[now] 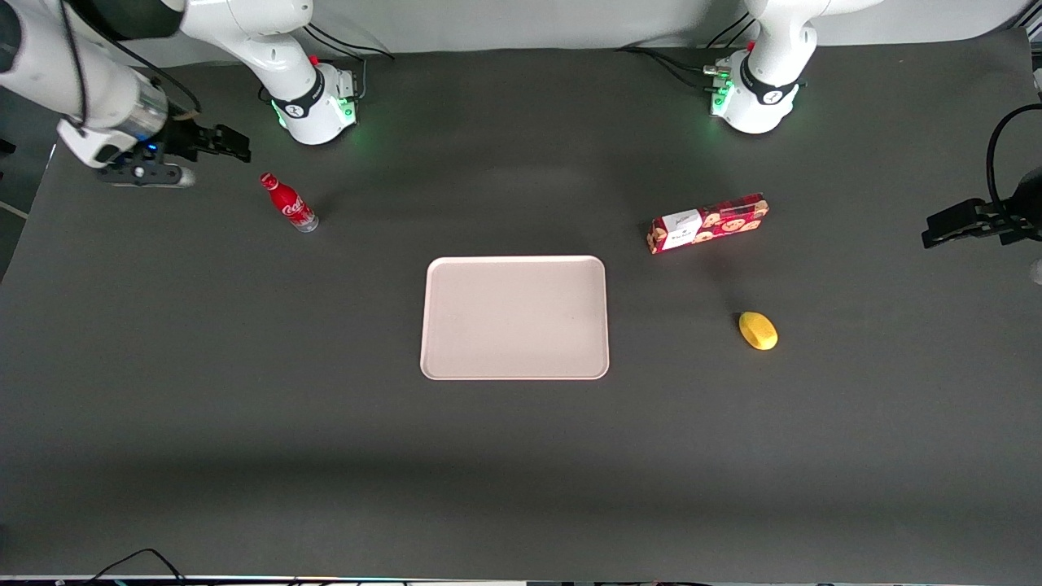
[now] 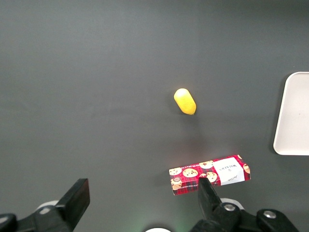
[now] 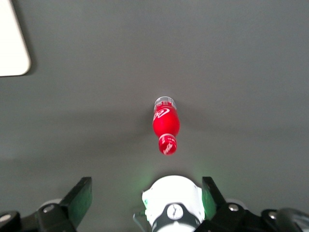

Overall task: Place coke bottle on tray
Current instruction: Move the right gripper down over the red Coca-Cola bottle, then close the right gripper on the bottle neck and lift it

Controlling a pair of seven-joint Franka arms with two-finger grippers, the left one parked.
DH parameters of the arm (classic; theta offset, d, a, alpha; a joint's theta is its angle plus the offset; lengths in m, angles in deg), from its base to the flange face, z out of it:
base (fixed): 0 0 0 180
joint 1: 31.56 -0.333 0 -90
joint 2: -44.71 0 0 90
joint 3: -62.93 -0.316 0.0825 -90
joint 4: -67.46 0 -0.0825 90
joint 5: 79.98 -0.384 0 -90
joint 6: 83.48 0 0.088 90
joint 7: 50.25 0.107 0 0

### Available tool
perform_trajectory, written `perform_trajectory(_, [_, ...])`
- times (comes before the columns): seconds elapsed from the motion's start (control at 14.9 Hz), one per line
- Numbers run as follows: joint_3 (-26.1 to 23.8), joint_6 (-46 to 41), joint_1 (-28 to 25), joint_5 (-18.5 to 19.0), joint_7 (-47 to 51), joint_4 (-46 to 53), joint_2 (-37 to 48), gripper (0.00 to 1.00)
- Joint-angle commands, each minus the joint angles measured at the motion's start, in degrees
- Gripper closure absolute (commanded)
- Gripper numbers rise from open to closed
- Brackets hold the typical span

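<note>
Next, my gripper grabs the coke bottle by its red cap (image 1: 269, 181) to place it on the tray (image 1: 514, 317).
The coke bottle (image 1: 289, 203) stands upright on the dark table toward the working arm's end, red with a red cap and clear base. It also shows in the right wrist view (image 3: 165, 126), apart from the fingers. My gripper (image 1: 234, 145) hangs above the table beside the bottle, a little farther from the front camera, open and empty, its two fingers (image 3: 79, 193) spread wide. The pale pinkish-beige tray (image 1: 514, 317) lies flat and bare at the table's middle, nearer the front camera than the bottle. Its corner shows in the right wrist view (image 3: 12, 43).
A red cookie box (image 1: 707, 222) lies toward the parked arm's end. A yellow lemon-like object (image 1: 758, 330) sits nearer the front camera than the box. The working arm's white base (image 1: 313, 98) stands close to the bottle, farther from the front camera.
</note>
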State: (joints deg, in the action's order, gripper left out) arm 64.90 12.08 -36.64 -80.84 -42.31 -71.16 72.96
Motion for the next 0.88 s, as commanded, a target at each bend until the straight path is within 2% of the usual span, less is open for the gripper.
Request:
perform_trajectory(0.0, [-0.6,11.8,0.5,-0.8,0.6,-12.3,3.4,0.00])
perform_trajectory(0.4, [-0.7,21.9,0.7,-0.6,0.6,-19.7,2.6,0.00])
perform_trajectory(0.67, [-0.7,23.4,1.3,-0.6,0.6,-22.0,2.8,0.00])
perform_trajectory(0.81, [-0.7,24.2,1.4,-0.6,0.6,-22.5,2.7,0.04])
